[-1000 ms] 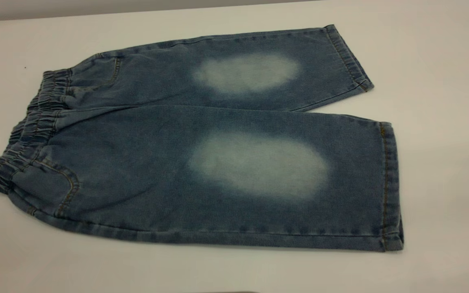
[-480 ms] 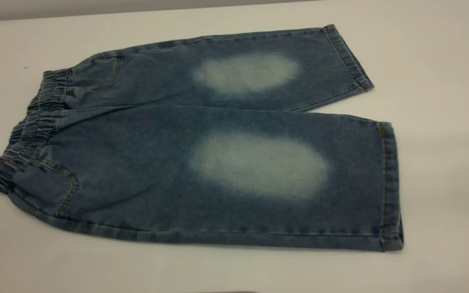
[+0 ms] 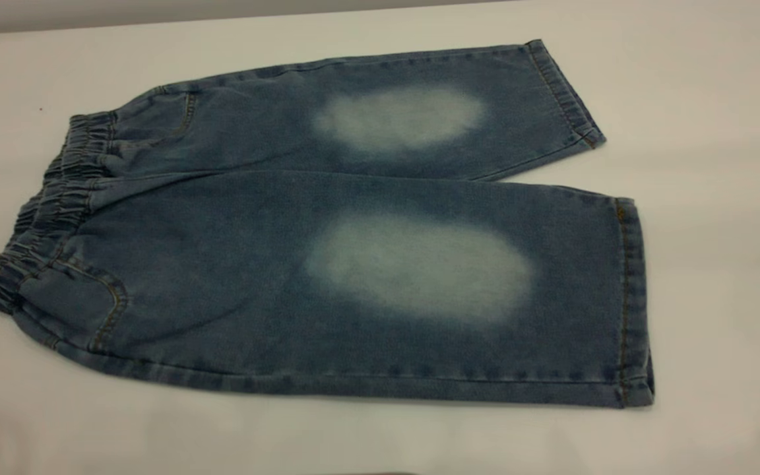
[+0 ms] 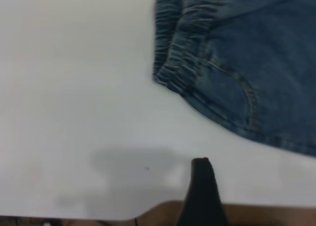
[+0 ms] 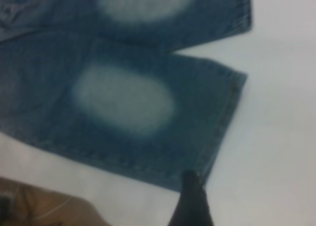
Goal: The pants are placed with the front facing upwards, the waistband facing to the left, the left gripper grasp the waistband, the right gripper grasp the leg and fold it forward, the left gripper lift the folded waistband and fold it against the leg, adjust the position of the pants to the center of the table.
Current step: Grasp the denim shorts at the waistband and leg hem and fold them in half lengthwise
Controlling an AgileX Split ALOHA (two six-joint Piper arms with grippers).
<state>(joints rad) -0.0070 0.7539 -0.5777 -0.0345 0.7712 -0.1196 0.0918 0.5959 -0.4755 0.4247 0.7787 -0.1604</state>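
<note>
My left gripper grabs the pants [image 3: 327,244] by their gathered waistband next, to fold one leg onto the other leg [image 3: 425,119].
The blue denim pants [image 3: 327,244] lie flat on the white table [image 3: 716,198], front up, both pale knee patches showing. The gathered waistband [image 3: 50,211] is at the left and the leg hems [image 3: 631,297] at the right. Neither gripper shows in the exterior view. My left gripper [image 4: 245,186] hovers over bare table short of the waistband corner [image 4: 170,78]; only one black finger [image 4: 201,191] shows, with nothing beside it. My right gripper [image 5: 232,199] hangs open by the near leg's hem corner [image 5: 207,162], its one visible finger [image 5: 191,201] empty.
A brown strip beyond the table's near edge [image 4: 158,208] shows in both wrist views. Bare tabletop surrounds the pants on every side, widest to the right of the hems [image 3: 729,297].
The pants have not moved. Faint shadows have spread over the table's near edge at the lower left and lower right of the exterior view.
</note>
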